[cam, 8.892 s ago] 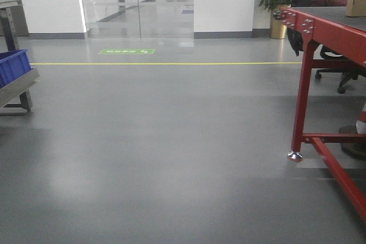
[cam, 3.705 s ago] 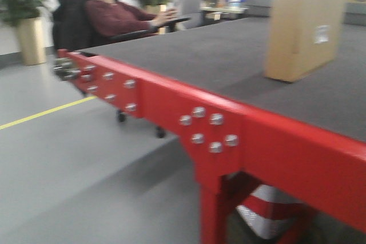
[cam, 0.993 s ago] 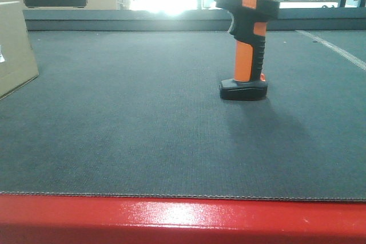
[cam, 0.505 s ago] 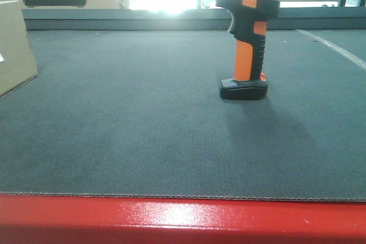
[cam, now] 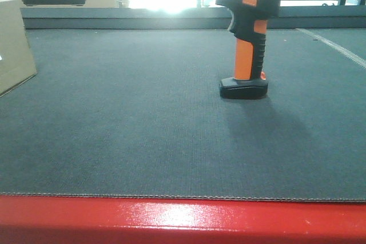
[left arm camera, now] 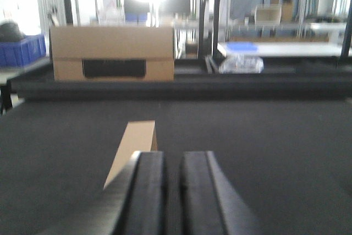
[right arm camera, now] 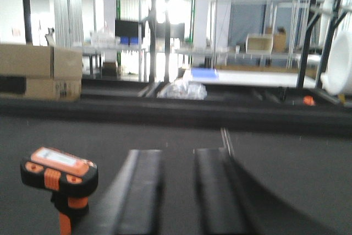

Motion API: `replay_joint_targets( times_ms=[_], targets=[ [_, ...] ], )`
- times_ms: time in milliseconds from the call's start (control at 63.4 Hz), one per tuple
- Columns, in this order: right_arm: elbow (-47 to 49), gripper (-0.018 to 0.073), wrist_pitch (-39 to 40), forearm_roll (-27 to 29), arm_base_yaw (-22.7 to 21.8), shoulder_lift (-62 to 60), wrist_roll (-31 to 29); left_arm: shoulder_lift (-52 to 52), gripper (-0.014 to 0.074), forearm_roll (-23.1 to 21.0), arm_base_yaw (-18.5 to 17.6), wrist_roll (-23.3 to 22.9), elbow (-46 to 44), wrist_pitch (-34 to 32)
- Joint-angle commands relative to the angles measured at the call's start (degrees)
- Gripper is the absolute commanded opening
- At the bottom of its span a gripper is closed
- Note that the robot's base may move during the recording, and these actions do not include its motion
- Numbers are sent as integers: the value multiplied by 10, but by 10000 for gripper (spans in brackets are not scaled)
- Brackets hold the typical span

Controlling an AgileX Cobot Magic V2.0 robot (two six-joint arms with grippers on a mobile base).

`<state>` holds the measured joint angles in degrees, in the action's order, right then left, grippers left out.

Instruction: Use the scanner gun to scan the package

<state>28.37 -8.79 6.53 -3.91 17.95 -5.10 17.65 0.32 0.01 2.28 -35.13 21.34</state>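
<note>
My left gripper will next grab the package by its opposite sides, so that it can hold the package up for the scanner gun (cam: pixel 246 38) to scan.
The scanner gun (cam: pixel 246 38) stands upright on its flat black base on the dark table mat, right of centre; its head is black and its handle orange. In the right wrist view the scanner gun (right arm camera: pixel 59 180) sits low and left of my right gripper (right arm camera: pixel 179 152), which is open and holds nothing. The package (cam: pixel 14 44), a plain brown box, shows only partly at the left edge. In the left wrist view the package (left arm camera: pixel 136 146) is seen edge-on just beyond my left gripper (left arm camera: pixel 172 155), whose fingers stand a narrow gap apart and hold nothing.
The table's red steel edge (cam: pixel 183 221) runs along the near side. A raised dark ledge (cam: pixel 171 18) bounds the far side. Behind it sits a larger cardboard box with a dark panel (left arm camera: pixel 113 53). Shelving and racks (right arm camera: pixel 275 37) fill the background.
Over the earlier frames the view went from open floor to the table front. In the last second the package slid slightly left in view; the scanner gun stays put.
</note>
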Motion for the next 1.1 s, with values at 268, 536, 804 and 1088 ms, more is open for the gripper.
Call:
replay_joint_targets(
  times_ms=[268, 536, 804, 1088],
  targets=[
    [11, 560, 51, -5, 5, 155, 1, 222, 611, 0, -22, -4, -154, 123],
    [11, 559, 69, -5, 28, 183, 1, 447, 578, 34, 1, -4, -383, 352],
    [11, 559, 71, -5, 38, 191, 1, 632, 578, 18, 75, 85, -579, 463],
    [11, 559, 71, -5, 40, 191, 1, 765, 578, 7, 76, 117, -684, 486]
  ],
)
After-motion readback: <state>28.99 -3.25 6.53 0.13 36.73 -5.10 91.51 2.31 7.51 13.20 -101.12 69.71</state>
